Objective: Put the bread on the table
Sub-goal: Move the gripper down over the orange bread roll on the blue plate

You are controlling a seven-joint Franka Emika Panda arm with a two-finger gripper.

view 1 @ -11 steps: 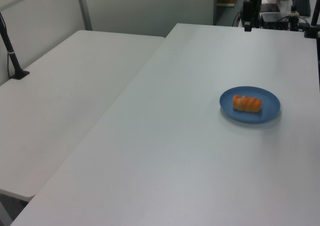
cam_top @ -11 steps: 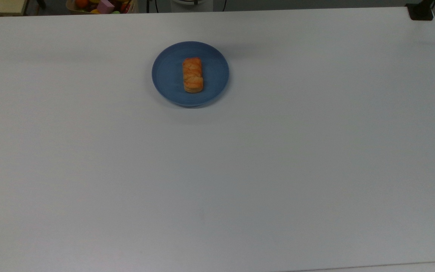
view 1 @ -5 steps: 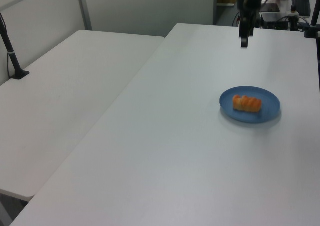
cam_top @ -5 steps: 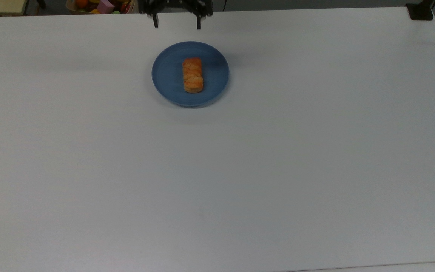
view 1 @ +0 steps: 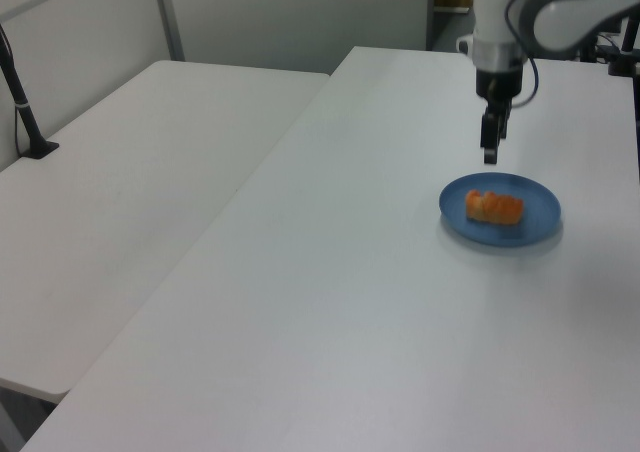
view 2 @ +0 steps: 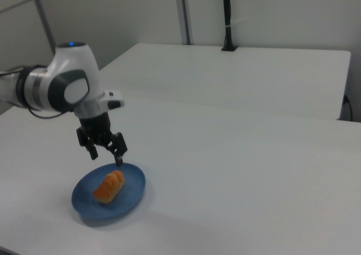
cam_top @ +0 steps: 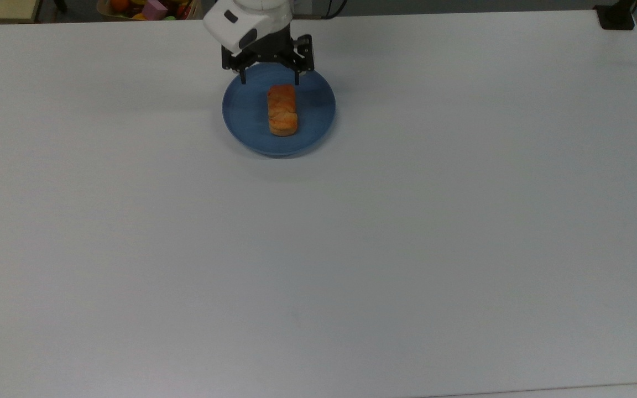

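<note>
My gripper next needs to grab the bread by its ridged middle [view 1: 494,208]. Then it can move the bread off the blue plate onto the white table.
The bread [cam_top: 282,109] [view 1: 494,207] [view 2: 109,186], a small golden-orange ridged loaf, lies in the middle of a round blue plate [cam_top: 316,113] [view 1: 540,217] [view 2: 132,196] on the white table [cam_top: 351,249] [view 1: 330,302] [view 2: 242,170]. My gripper [cam_top: 270,80] [view 1: 489,154] [view 2: 106,158] hangs open above the plate's far rim in the top view, its fingers spread wider than the loaf and holding nothing. It is above the loaf's far end and apart from it.
A second white table [view 1: 130,192] [view 2: 237,69] adjoins this one. A black post [view 1: 22,102] [view 2: 227,18] stands on it. A bin of colourful objects [cam_top: 150,8] sits beyond the far edge in the top view, and a black clamp [cam_top: 616,16] at the corner.
The arm has come in from the far edge and lowered toward the plate, fingers still open. Bread and plate have not moved.
</note>
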